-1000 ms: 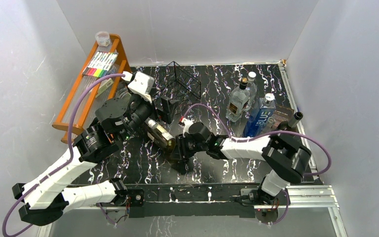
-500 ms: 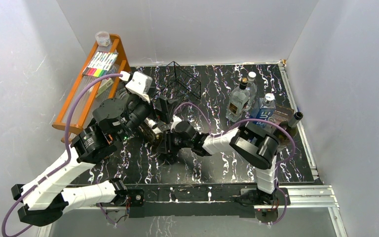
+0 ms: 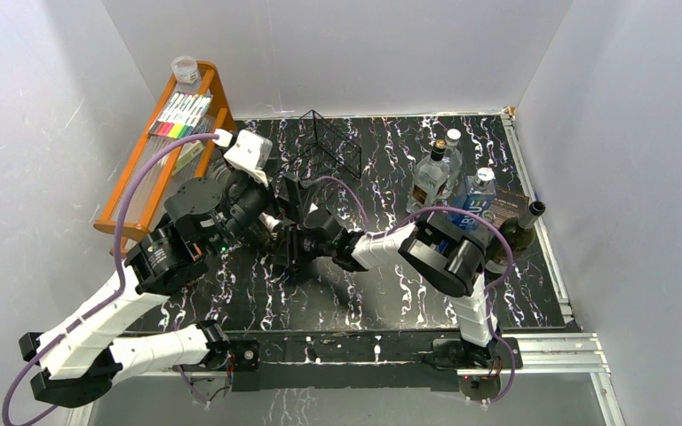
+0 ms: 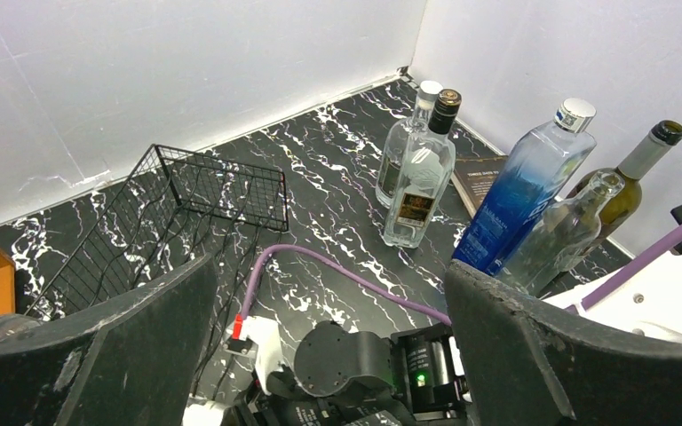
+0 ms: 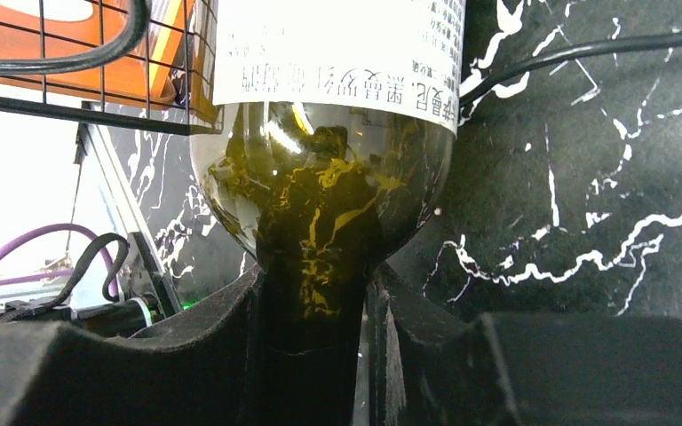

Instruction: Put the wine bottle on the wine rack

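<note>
The bottle's body reaches past the wire edge of the rack and only the bottle's neck is between the right gripper's fingers, so the right gripper should release the bottle now.
In the right wrist view a dark green wine bottle [image 5: 329, 169] with a white label has its neck between my right gripper's fingers [image 5: 315, 288], which are shut on it. Its base points away toward black grid wires [image 5: 80, 62]. In the top view the bottle is mostly hidden under both wrists. My right gripper [image 3: 291, 248] sits left of centre there. My left gripper [image 3: 286, 216] is right beside it, its fingers [image 4: 115, 346] wide apart with nothing between them. The black wire wine rack [image 3: 330, 146] stands just behind; it also shows in the left wrist view [image 4: 173, 209].
The orange wooden shelf unit [image 3: 138, 173] with markers stands at the left. At the right stand three clear bottles [image 3: 430, 182], a blue bottle [image 3: 473, 202] and another green bottle [image 3: 519, 229]. A purple cable [image 4: 346, 271] crosses the black marbled table [image 3: 382, 293].
My right gripper has moved left and back with the bottle, closing in under the left gripper near the rack. The right arm has stretched out further. The left arm has barely shifted.
</note>
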Available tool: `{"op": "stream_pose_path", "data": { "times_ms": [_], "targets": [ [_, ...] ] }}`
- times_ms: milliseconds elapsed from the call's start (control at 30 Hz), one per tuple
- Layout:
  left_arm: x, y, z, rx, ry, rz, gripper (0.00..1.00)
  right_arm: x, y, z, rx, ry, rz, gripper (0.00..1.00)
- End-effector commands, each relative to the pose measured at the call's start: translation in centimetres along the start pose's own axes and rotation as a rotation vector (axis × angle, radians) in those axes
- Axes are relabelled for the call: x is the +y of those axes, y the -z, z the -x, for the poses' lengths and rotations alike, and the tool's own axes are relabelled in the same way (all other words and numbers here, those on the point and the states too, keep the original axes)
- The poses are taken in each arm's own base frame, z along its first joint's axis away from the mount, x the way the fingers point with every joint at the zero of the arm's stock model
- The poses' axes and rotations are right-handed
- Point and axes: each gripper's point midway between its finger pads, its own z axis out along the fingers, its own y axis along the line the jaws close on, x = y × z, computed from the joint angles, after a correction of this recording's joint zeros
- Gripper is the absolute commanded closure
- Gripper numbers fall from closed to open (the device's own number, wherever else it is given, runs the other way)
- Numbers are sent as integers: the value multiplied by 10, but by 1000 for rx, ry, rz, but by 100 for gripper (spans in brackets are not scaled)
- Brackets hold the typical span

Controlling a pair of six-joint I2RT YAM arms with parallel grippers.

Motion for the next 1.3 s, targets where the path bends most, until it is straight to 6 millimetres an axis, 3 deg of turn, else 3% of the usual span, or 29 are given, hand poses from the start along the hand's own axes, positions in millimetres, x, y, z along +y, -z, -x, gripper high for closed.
{"op": "stream_pose_path", "data": {
  "times_ms": [0, 300, 467, 1033, 1133, 1267],
  "targets": [
    [3, 12, 22, -55, 28, -1, 2, 53, -6, 49, -126, 83, 163, 70],
    [3, 11, 23, -56, 31, 0, 2, 54, 2, 52, -140, 59, 167, 25],
    [3, 9, 23, -53, 24, 0, 2, 55, 13, 47, -138, 55, 184, 15],
    [4, 7, 18, -44, 11, 8, 2, 38, 49, 16, -119, -16, 177, 15],
    [4, 6, 15, -41, 10, 12, 2, 36, 56, 14, -122, -32, 167, 19],
    [4, 4, 13, -37, 8, 11, 2, 30, 57, 9, -111, -37, 141, 36]
  ]
}}
